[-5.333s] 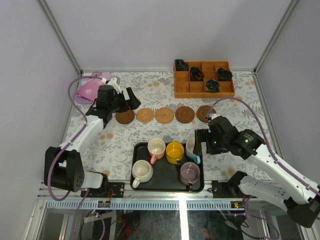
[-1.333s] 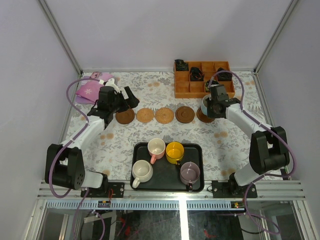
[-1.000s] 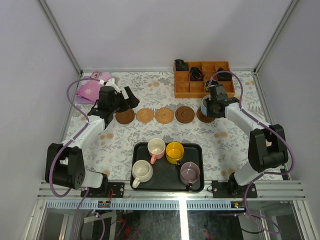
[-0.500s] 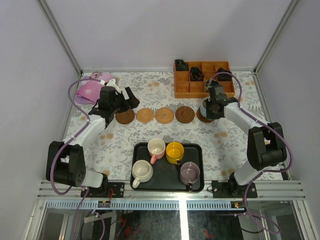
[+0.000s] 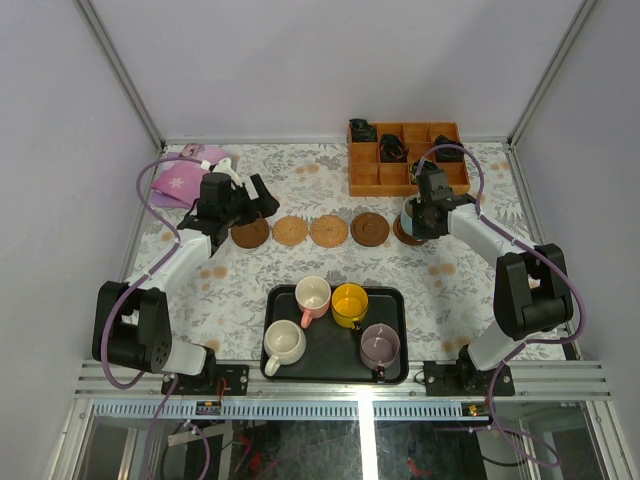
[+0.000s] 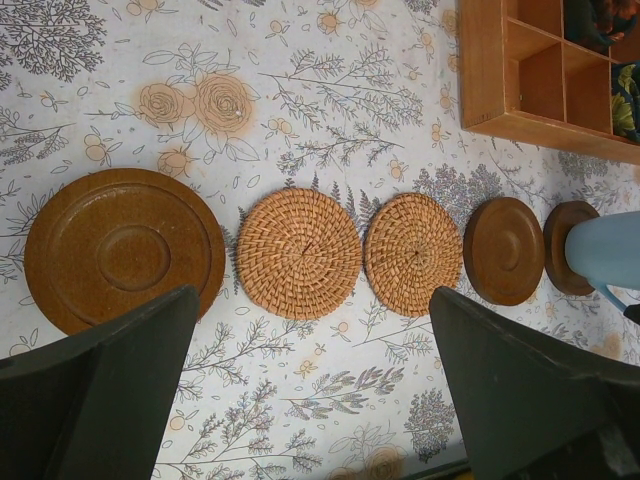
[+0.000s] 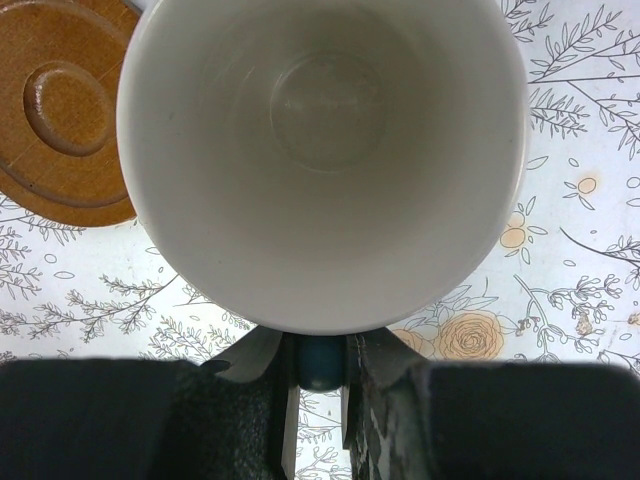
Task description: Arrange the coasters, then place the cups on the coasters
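The bottom of the light blue cup is inside the edge of the rightmost coaster, so the cup would end up on that coaster. It is time for my right gripper to let go of the cup.
Five brown coasters lie in a row: (image 5: 250,233), (image 5: 290,231), (image 5: 329,230), (image 5: 370,228) and the rightmost (image 5: 403,234), partly covered. My right gripper (image 5: 428,208) is shut on the handle (image 7: 320,360) of the light blue cup (image 5: 412,213), upright over the rightmost coaster (image 6: 562,250); whether it rests there I cannot tell. Its pale inside (image 7: 320,150) fills the right wrist view. The pink (image 5: 312,294), yellow (image 5: 350,300), cream (image 5: 284,341) and mauve (image 5: 380,345) cups stand on the black tray (image 5: 335,375). My left gripper (image 5: 245,200) hangs open above the leftmost coaster (image 6: 125,248).
An orange wooden compartment box (image 5: 408,178) with black coiled items stands at the back right, close behind my right gripper. A pink cloth (image 5: 185,178) lies at the back left. Metal frame posts run along the table's sides.
My right arm carried the light blue cup from the tray to the rightmost coaster. Over the last second it only shifted slightly. The left arm has stayed still.
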You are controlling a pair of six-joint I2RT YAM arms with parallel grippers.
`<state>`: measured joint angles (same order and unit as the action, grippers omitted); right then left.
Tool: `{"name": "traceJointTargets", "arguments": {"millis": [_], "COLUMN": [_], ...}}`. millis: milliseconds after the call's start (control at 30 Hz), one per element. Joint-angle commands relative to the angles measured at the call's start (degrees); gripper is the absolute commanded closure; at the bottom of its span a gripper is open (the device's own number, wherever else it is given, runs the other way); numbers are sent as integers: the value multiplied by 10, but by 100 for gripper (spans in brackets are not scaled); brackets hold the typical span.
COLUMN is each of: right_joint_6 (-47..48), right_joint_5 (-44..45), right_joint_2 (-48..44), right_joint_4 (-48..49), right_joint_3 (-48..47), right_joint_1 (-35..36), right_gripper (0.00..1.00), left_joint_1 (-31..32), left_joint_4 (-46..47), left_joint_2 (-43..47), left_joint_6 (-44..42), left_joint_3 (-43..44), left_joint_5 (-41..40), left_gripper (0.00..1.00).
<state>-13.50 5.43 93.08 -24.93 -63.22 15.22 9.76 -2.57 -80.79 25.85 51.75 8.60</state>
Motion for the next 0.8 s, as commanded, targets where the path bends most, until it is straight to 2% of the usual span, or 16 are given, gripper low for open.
{"name": "traceJointTargets", "arguments": {"millis": [0,267,600,667,767], "right_joint_6": [-11,-15,-25,-24,-24], "right_joint_5": [23,22,6,6,7], "right_joint_2": [-6,-2,-7,-6,-6], "right_joint_4": [38,35,29,27,23], "right_joint_3": [-28,-28,-23,-22,-23], "right_joint_1": [-4,-4,-4,-4,-4], "right_gripper": [100,100,55,49,46], "left_joint_1": [2,2,2,2,2], "left_joint_4": [32,28,30,31,30], "left_joint_2": [0,7,5,4,4], "left_joint_6": [-5,-7,-7,-7,-7], "left_joint_3": [11,6,6,7,6], "left_joint_5": [7,3,5,4,4], "left_gripper": [0,0,0,0,0]}}
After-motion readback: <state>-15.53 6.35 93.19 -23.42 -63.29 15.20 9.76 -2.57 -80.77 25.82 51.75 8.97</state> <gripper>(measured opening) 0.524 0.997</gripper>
